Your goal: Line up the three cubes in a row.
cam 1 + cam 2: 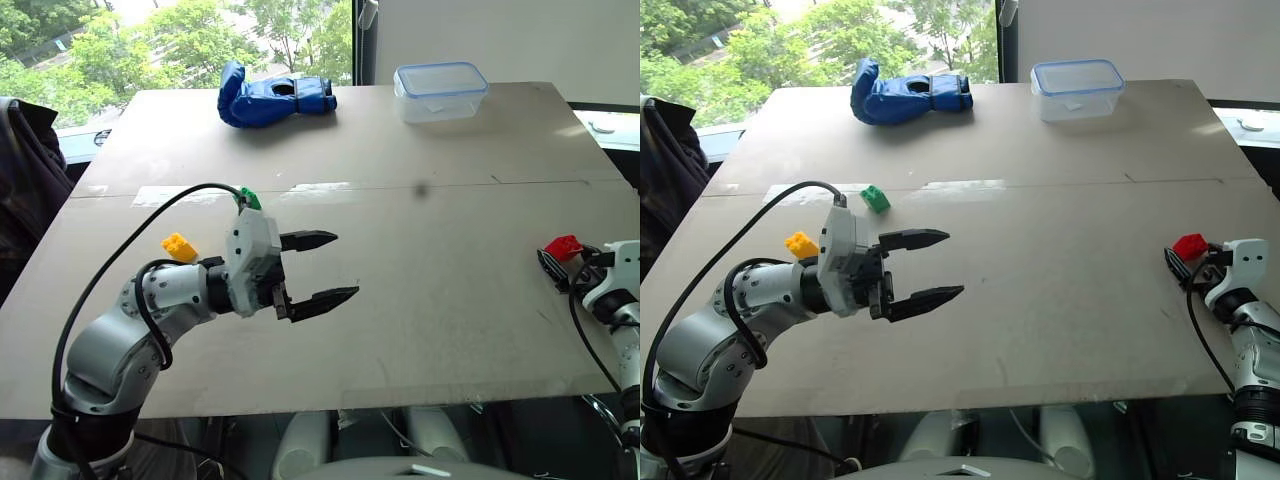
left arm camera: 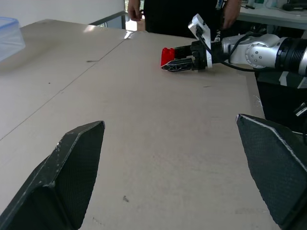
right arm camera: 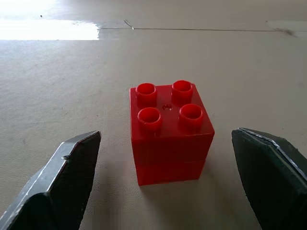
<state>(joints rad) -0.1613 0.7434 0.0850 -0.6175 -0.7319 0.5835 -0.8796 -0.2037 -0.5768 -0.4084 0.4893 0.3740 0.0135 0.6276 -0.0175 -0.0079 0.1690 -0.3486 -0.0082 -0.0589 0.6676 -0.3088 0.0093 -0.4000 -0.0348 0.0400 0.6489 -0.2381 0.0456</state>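
My right gripper should close on the red cube [image 3: 169,132], because its fingers reach beside both sides of the cube.
The red cube [image 3: 169,132] sits near the table's right edge, studs up. My right gripper [image 1: 1183,262] is open around it, one finger on each side, with gaps to both fingers [image 3: 62,177]. The yellow-orange cube [image 1: 179,246] lies at the left of the table and the green cube [image 1: 875,198] a little farther back. My left gripper [image 1: 340,266] hovers above the table just right of those two, pointing right toward the red cube, open with nothing between its fingers [image 2: 67,177].
A blue boxing glove [image 1: 270,97] and a clear lidded container [image 1: 440,90] stand at the table's far end. A dark jacket [image 1: 25,180] hangs off the left side. A person [image 2: 182,14] stands beyond the table's right edge.
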